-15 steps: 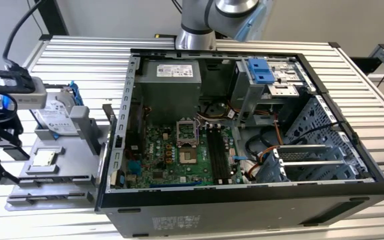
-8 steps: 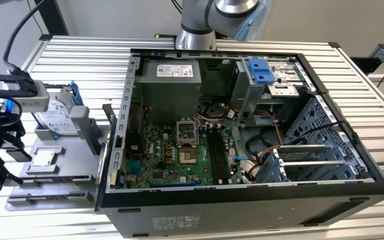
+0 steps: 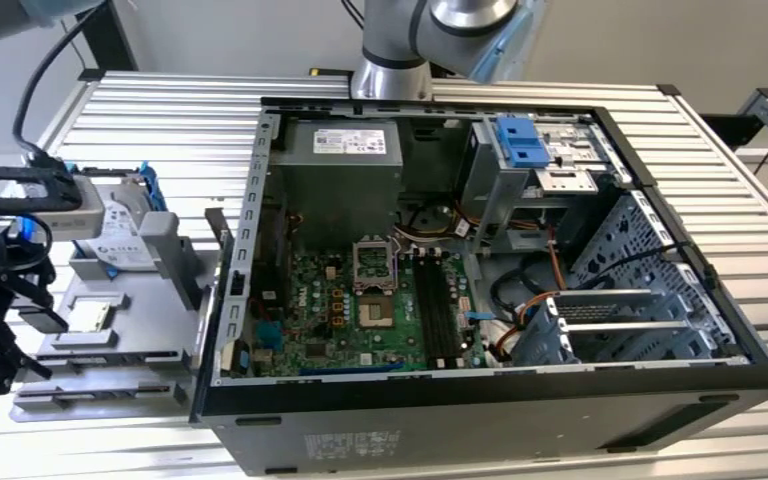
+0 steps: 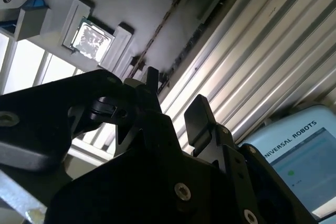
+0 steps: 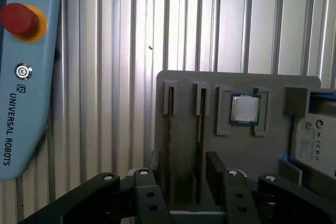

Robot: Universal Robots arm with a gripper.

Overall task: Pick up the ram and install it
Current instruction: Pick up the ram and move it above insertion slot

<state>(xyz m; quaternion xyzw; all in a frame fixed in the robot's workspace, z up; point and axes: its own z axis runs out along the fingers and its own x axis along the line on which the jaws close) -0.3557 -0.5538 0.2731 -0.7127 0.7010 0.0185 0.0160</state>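
Observation:
The tray's slotted holders wrap the ram's ends, so the robot's gripper will next grab the ram by the bare middle of its long edge (image 5: 169, 153).
Two ram sticks stand on edge in the slots of a grey tray (image 5: 236, 156). In the first wrist view one ram stick (image 5: 169, 129) runs down between my fingers, and the other ram stick (image 5: 201, 114) lies just beside it. My gripper (image 5: 179, 177) is open above the tray, one finger on each side of the first stick, holding nothing. The second wrist view shows the gripper (image 4: 176, 100) over the same thin stick edge (image 4: 163, 24). In the exterior view the gripper (image 3: 11, 310) hangs at the far left, beside the tray (image 3: 117, 350).
The open computer case (image 3: 491, 400) lies at the centre, its black memory slots (image 3: 431, 300) beside the processor socket. On the tray sit a processor chip (image 5: 244, 109) and a hard drive (image 5: 315, 140). A teach pendant (image 5: 23, 77) lies on the ribbed metal table (image 5: 115, 51).

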